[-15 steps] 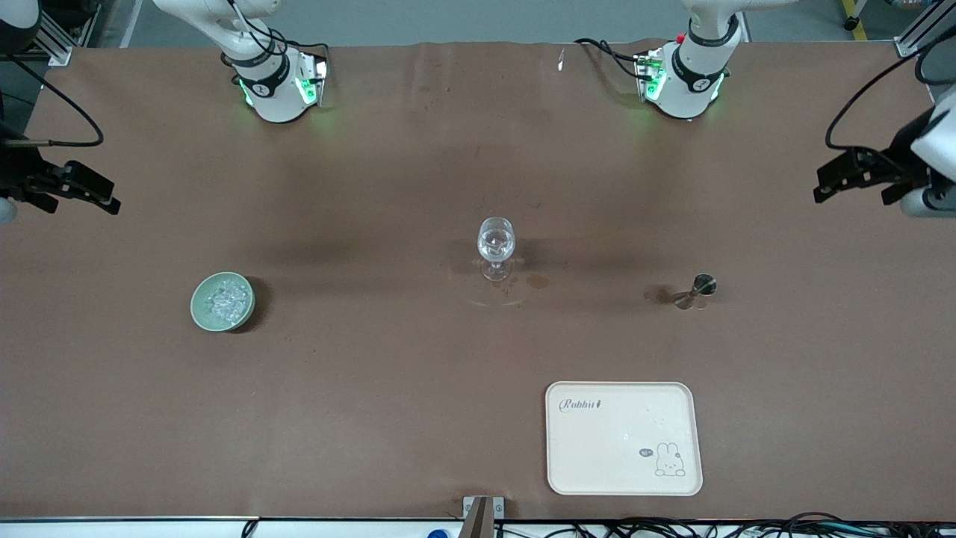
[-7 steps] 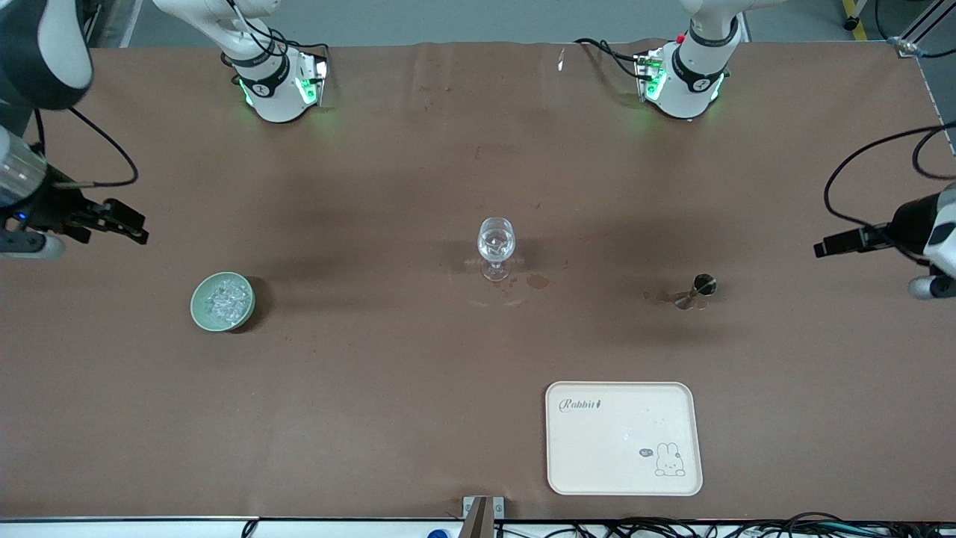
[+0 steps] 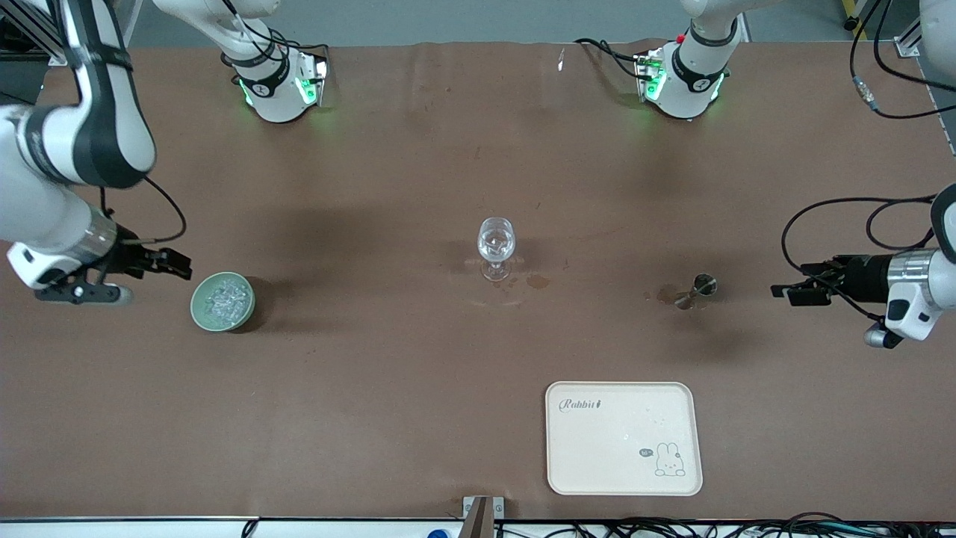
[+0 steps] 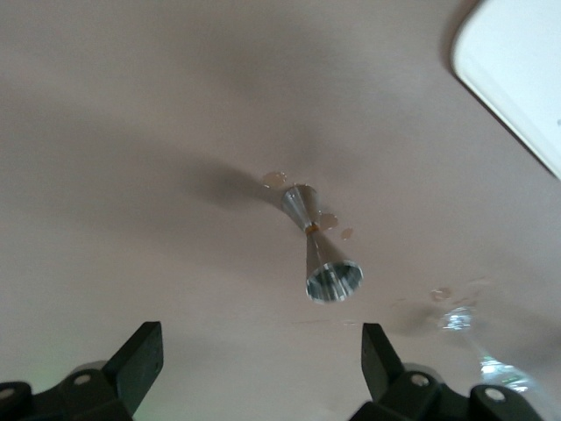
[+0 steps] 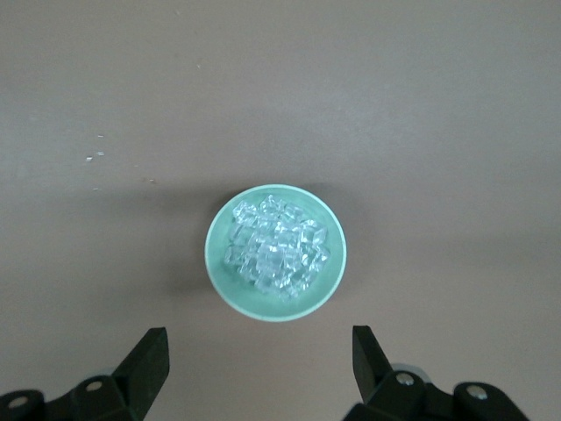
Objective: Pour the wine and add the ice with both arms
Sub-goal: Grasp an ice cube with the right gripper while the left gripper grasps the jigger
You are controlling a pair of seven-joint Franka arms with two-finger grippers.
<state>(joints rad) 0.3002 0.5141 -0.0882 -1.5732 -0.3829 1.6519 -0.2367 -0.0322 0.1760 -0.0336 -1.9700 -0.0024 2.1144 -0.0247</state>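
My left gripper has to pour wine into the glass (image 3: pixel 496 246). It should next grab the silvery jigger by its narrow middle (image 3: pixel 691 295).
The silvery jigger (image 3: pixel 694 291) stands on the brown table toward the left arm's end; it also shows in the left wrist view (image 4: pixel 319 246). My left gripper (image 3: pixel 786 292) is open and empty beside it, apart from it. The pale green bowl (image 3: pixel 222 301) holds a heap of clear ice (image 3: pixel 224 297), also in the right wrist view (image 5: pixel 277 246). My right gripper (image 3: pixel 178 267) is open and empty, close beside the bowl. The clear wine glass (image 3: pixel 496 246) stands mid-table between them.
A cream tray (image 3: pixel 624 438) with a rabbit print lies nearer the front camera than the jigger. Small wet spots (image 3: pixel 536 281) mark the table by the glass and the jigger. Both arm bases stand along the table's back edge.
Both arms have swung inward and lower from the table's ends: the right gripper toward the ice bowl, the left gripper toward the jigger. The objects have not moved.
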